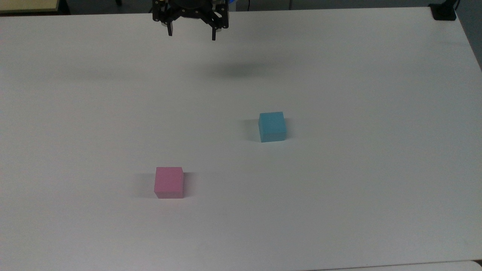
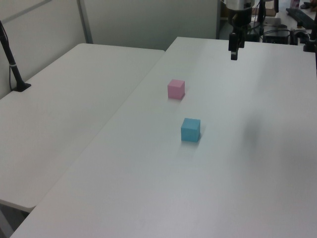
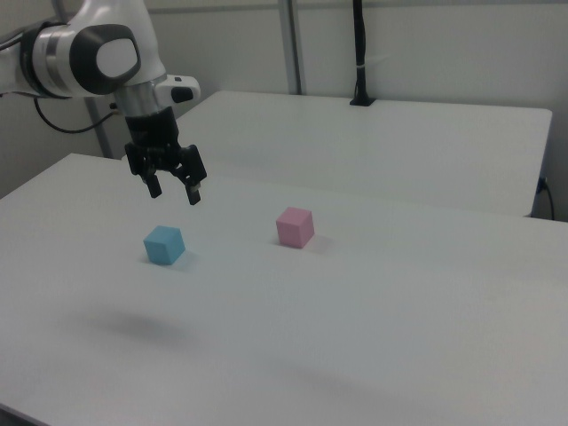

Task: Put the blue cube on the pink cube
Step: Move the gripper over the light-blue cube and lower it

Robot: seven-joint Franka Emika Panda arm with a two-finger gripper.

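Observation:
My gripper grabs the blue cube by its upright sides next, which leaves its bottom free to rest on the pink cube.
The blue cube rests on the white table, right of centre in the top view. The pink cube lies apart from it, lower and to the top view's left. My gripper hangs high above the table at the top view's upper edge, well away from both cubes. Its fingers are spread open with nothing between them.
A second white table adjoins this one. On it stands a black post with a base. A black block sits at the table's far right corner in the top view.

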